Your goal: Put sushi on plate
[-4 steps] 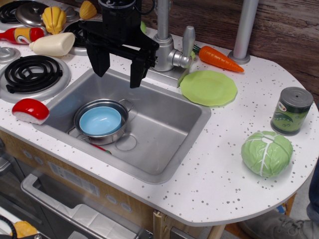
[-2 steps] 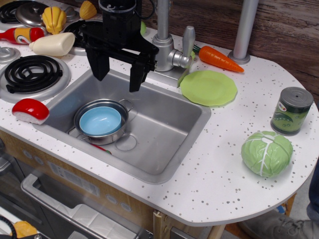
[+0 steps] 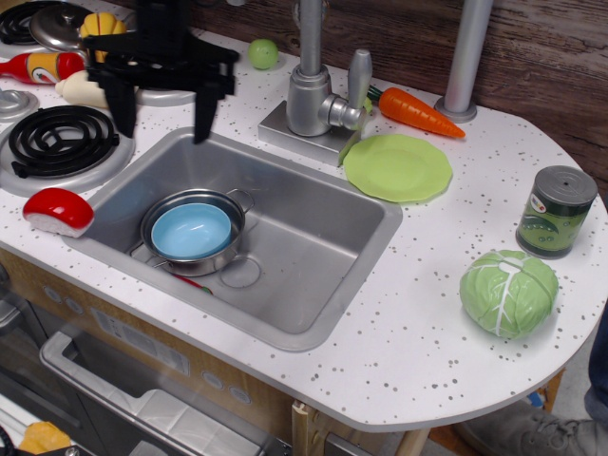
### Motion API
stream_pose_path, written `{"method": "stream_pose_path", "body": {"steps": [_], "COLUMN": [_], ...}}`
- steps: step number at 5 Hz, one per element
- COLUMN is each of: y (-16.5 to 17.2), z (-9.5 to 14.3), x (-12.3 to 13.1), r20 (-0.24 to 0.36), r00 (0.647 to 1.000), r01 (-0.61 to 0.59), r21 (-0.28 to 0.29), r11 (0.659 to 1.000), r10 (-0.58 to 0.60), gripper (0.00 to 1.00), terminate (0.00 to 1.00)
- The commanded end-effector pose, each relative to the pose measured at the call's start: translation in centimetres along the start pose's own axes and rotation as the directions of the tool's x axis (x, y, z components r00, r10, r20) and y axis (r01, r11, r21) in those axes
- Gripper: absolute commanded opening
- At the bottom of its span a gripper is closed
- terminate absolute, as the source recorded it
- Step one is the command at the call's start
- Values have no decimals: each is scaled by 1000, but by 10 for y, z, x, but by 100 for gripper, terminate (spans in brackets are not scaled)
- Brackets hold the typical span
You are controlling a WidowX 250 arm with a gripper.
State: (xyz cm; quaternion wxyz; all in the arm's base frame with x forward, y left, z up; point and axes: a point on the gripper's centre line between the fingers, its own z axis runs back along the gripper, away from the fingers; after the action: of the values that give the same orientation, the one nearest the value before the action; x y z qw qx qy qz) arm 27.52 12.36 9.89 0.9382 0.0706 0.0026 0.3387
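Note:
The sushi (image 3: 58, 210) needs to go on the light-green plate (image 3: 398, 167), so my gripper needs to grab it by its long sides next.
The sushi (image 3: 58, 210), red top over a white base, lies on the counter at the sink's front left corner. The light-green plate (image 3: 398, 167) lies flat on the counter to the right of the faucet, with nothing on it. My black gripper (image 3: 163, 122) hangs open and empty over the sink's back left edge, up and to the right of the sushi and far left of the plate.
A steel pot with a light-blue bowl (image 3: 193, 231) sits in the sink (image 3: 313, 247). A burner coil (image 3: 62, 139) is behind the sushi. Faucet (image 3: 313, 90), carrot (image 3: 420, 112), green ball (image 3: 263, 53), can (image 3: 556, 211) and cabbage (image 3: 508, 292) stand around.
My gripper has moved left, from over the sink's back middle to its back left edge, closer to the sushi. It stays open. The green ball behind it now shows.

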Motion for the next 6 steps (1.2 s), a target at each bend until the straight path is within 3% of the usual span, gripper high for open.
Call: {"method": "stream_pose_path", "body": {"steps": [1, 3, 6], "y": [24, 58, 81], "z": [-10, -51, -68], "x": [26, 26, 17], "r20": [24, 92, 93], "r00": [959, 890, 852], "r01": [-283, -448, -518], "r21": [21, 1, -6], "r11": [959, 894, 856], "r10": [283, 446, 516], "gripper": [100, 100, 100], "terminate": [0, 0, 0]}}
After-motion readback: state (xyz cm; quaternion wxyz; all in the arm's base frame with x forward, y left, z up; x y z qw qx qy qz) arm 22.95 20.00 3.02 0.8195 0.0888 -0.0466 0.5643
